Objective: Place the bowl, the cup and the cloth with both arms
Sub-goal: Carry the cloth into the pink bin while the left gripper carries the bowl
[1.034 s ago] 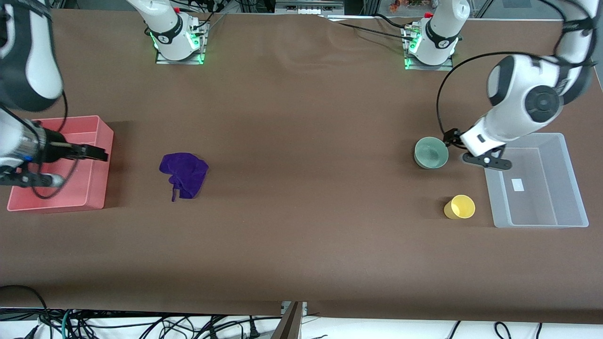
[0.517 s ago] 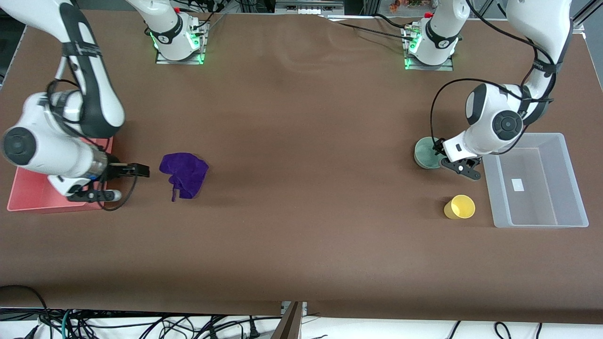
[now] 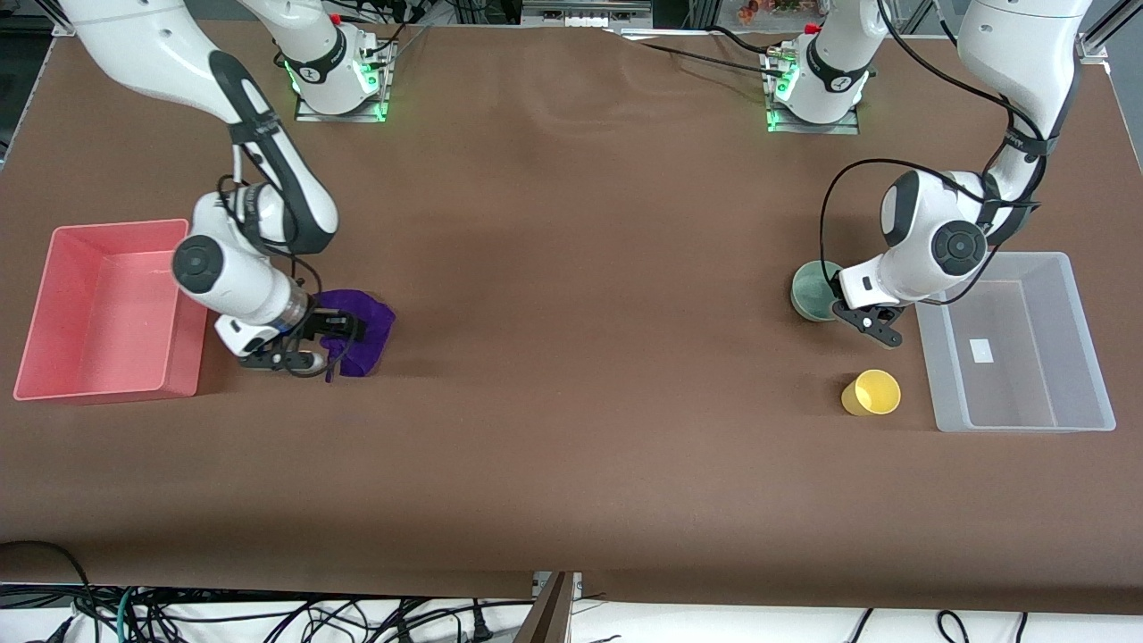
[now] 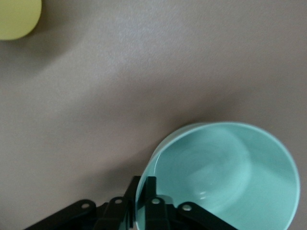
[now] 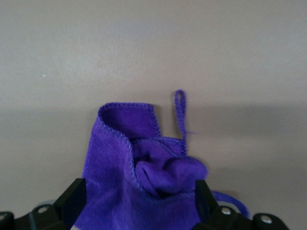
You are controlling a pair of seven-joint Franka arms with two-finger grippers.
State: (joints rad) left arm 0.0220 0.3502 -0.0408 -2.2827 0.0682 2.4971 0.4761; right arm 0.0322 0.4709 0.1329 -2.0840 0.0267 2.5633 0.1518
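My right gripper grabs the purple cloth by its crumpled body (image 3: 362,338) next, to place the cloth in the pink bin.
The purple cloth (image 3: 373,323) lies crumpled on the table beside the pink bin. My right gripper (image 3: 336,327) is down over it, open, one finger on each side of the cloth (image 5: 120,163) in the right wrist view (image 5: 138,197); its thin loop strip (image 5: 180,112) lies flat. The mint-green bowl (image 3: 811,288) stands upright beside the clear bin. My left gripper (image 3: 841,305) is shut on its rim, one finger inside and one outside (image 4: 142,186); the bowl (image 4: 225,177) rests on the table. The yellow cup (image 3: 871,393) stands nearer the front camera than the bowl, also in the left wrist view (image 4: 17,17).
An empty pink bin (image 3: 54,375) sits at the right arm's end of the table. A clear plastic bin (image 3: 1094,357) with a white label inside sits at the left arm's end, close to the bowl and cup. The table is covered in brown cloth.
My right gripper has swung from over the pink bin across to the cloth and come down around it. My left gripper has moved from beside the bowl onto its rim.
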